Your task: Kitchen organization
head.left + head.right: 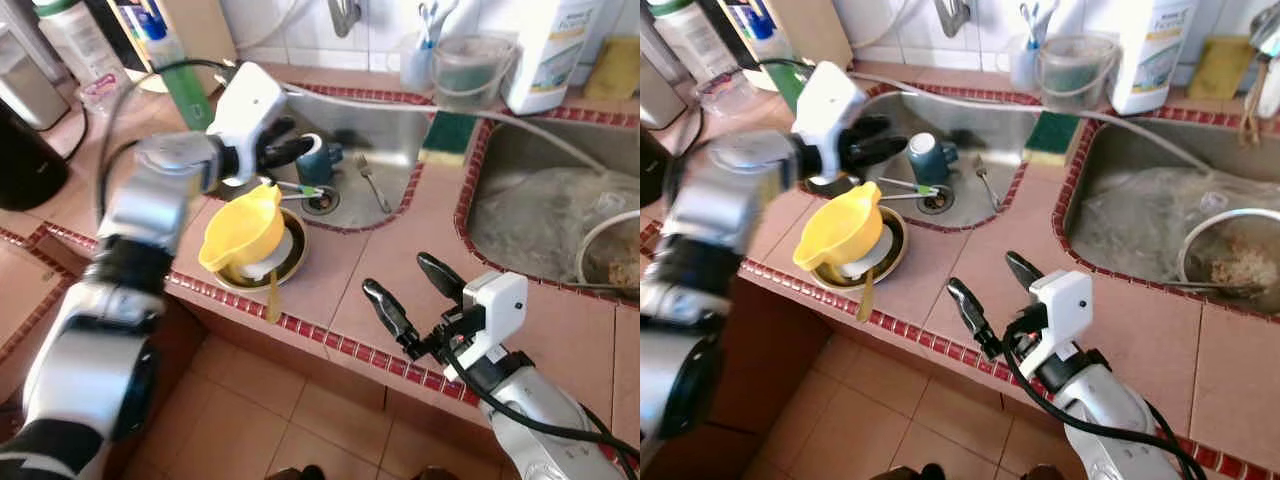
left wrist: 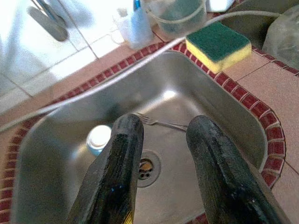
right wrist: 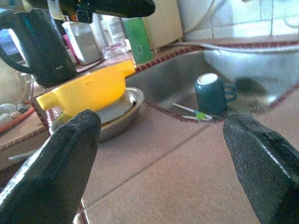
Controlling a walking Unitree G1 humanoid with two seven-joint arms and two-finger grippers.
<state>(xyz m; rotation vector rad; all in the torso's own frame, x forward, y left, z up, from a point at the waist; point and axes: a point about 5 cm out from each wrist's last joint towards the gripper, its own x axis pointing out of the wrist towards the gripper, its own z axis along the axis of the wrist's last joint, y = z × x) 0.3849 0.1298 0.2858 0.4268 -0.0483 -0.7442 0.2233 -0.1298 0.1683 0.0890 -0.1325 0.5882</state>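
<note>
The yellow bowl's round body is wider than my open fingers. My left gripper should grab the bowl by its thin rim [image 1: 228, 209] next.
A yellow plastic bowl [image 1: 243, 228] lies tilted on a white plate in a metal dish [image 1: 290, 262] on the tiled counter, at the left sink's front edge. In that steel sink [image 1: 400, 140] stand an upturned teal mug [image 1: 318, 160], a fork [image 1: 372, 180] and a green-handled utensil [image 1: 300, 190]. My left gripper [image 1: 290, 150] hovers over the sink's left rim, open and empty, pointing at the mug [image 2: 99, 138]. My right gripper [image 1: 405, 282] is open wide and empty, low over the counter's front edge, right of the dish.
A green-yellow sponge [image 1: 447, 135] lies between the two sinks. The right sink holds a plastic sheet and a metal bowl [image 1: 1230, 255] with food remains. A black kettle [image 1: 25, 160], a green bottle [image 1: 185, 85], a clear tub [image 1: 470, 65] and a white jug [image 1: 550, 50] line the back.
</note>
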